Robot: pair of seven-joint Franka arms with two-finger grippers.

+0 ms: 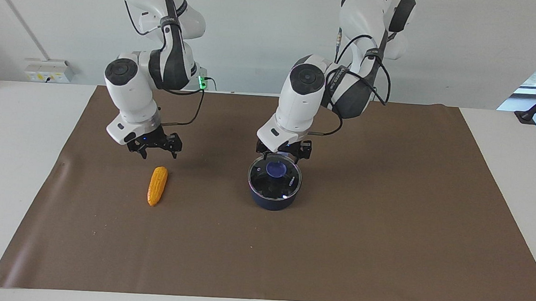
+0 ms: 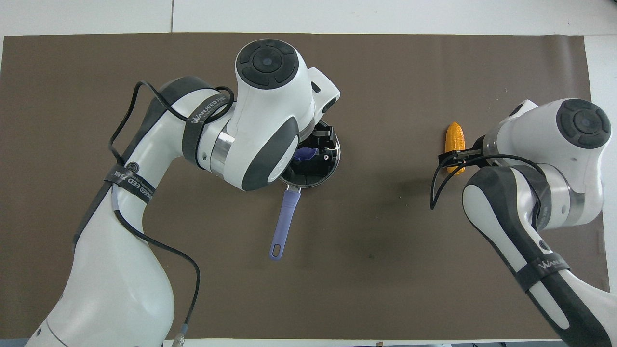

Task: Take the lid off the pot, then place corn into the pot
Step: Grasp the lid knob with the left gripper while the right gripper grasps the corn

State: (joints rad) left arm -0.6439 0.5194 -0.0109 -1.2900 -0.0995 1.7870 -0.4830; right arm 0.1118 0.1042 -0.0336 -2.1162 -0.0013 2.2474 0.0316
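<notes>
My left gripper's fingers are above the knob in the overhead view. It isn't time to close on the blue-purple knob [image 2: 304,153] of the glass lid [image 2: 308,182] yet, so my left gripper should first go lower.
The dark navy pot [image 1: 272,200] stands mid-table with the glass lid [image 1: 262,183] on it; the lid's blue-purple knob [image 1: 276,170] is at its centre. The pot's long handle [image 2: 284,219] points toward the robots. My left gripper [image 1: 282,157] is open just above the lid, one finger on each side of the knob; in the overhead view [image 2: 329,144] its wrist hides much of the lid [image 2: 308,182]. The corn [image 1: 157,185] lies on the mat toward the right arm's end. My right gripper [image 1: 155,153] is open, low over the corn's robot-side end [image 2: 455,137].
A brown mat [image 1: 384,223] covers most of the white table [image 1: 16,153]. A socket box [image 1: 48,70] sits against the wall at the right arm's end.
</notes>
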